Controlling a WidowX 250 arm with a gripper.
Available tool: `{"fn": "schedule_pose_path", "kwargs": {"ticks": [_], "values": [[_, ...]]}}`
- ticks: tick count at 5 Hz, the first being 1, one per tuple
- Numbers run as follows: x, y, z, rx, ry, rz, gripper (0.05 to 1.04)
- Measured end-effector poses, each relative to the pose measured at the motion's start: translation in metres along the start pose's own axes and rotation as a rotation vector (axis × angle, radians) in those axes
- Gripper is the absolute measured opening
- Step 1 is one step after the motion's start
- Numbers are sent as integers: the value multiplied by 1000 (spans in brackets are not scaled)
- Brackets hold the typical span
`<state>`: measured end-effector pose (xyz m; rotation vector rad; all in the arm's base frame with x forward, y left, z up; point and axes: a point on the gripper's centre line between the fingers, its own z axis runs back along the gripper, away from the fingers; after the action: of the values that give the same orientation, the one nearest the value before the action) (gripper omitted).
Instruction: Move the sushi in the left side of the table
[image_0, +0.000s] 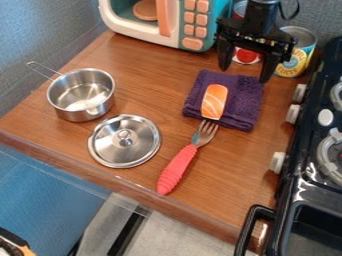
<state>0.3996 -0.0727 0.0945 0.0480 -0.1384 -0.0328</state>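
The orange sushi has to go to the left side of the table, so my gripper needs to grip the sushi (214, 101) by its long sides next.
The gripper (247, 72) hangs over the back right of the table, above the rear part of a folded purple cloth (242, 102). Its two fingers stand wide apart, with nothing held between them. The orange sushi (214, 101) with pale stripes lies on the cloth's left part, a little in front of and to the left of the gripper. The wooden table (150, 75) has its left side toward the grey wall.
A steel pot (81, 95) stands at the left, with a round lid (125, 141) in front of it. A red-handled fork (179, 167) lies by the cloth's front edge. Behind are a toy microwave (163, 22) and cans (297, 52); a black stove (314, 165) borders the right.
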Motion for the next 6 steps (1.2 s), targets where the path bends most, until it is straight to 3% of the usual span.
{"fn": "schedule_pose_path", "kwargs": {"ticks": [1,4,5,6], "values": [[-13,3,3,4,2,-4,1000],[-28,15,-42,83,130,-12,1000],[-30,16,-47,97,143,-10,950],[-31,19,-47,90,153,-14,678]]}}
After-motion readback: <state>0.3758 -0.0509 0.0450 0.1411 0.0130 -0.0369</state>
